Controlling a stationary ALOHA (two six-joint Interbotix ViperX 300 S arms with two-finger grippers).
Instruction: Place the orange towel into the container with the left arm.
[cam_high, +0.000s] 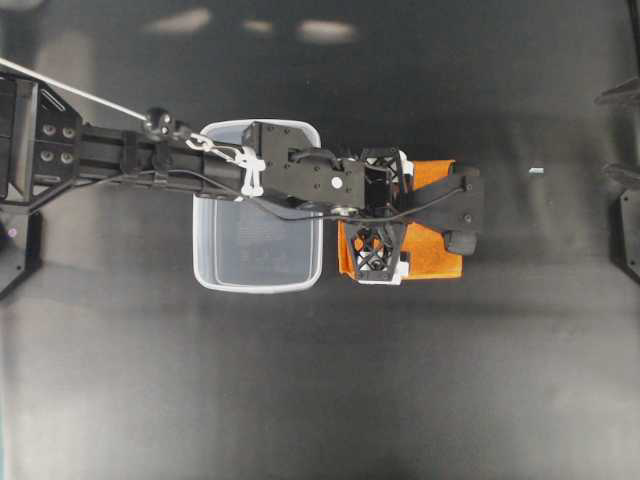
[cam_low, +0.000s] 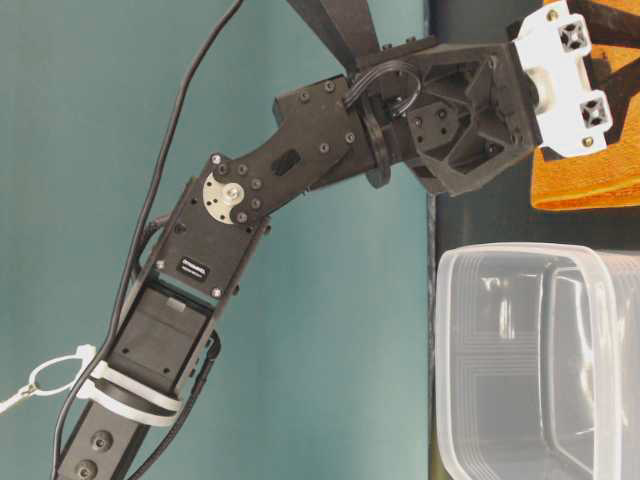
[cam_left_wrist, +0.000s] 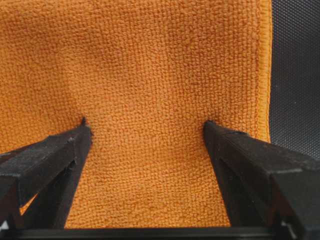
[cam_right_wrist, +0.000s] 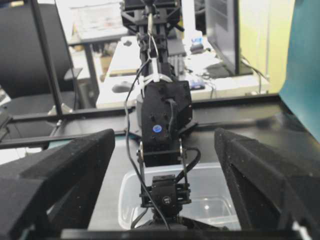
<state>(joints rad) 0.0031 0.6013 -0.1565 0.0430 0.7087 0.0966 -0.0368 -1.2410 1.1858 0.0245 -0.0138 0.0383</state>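
The orange towel has my left gripper's fingers pressing into it and would be caught if they closed now, so my left gripper should close on the towel.
The orange towel lies flat on the black table just right of the container, a clear empty tub. My left arm reaches over the tub's far part, and its gripper points straight down onto the towel. In the left wrist view the gripper is open, with both fingertips touching the towel and cloth spread flat between them. The towel's hemmed edge runs down the right side of that view. My right gripper is open and empty, facing the left arm and the tub.
The right arm's base stands at the table's far right edge. A small pale scrap lies on the table right of the towel. In the table-level view the tub stands beside the towel.
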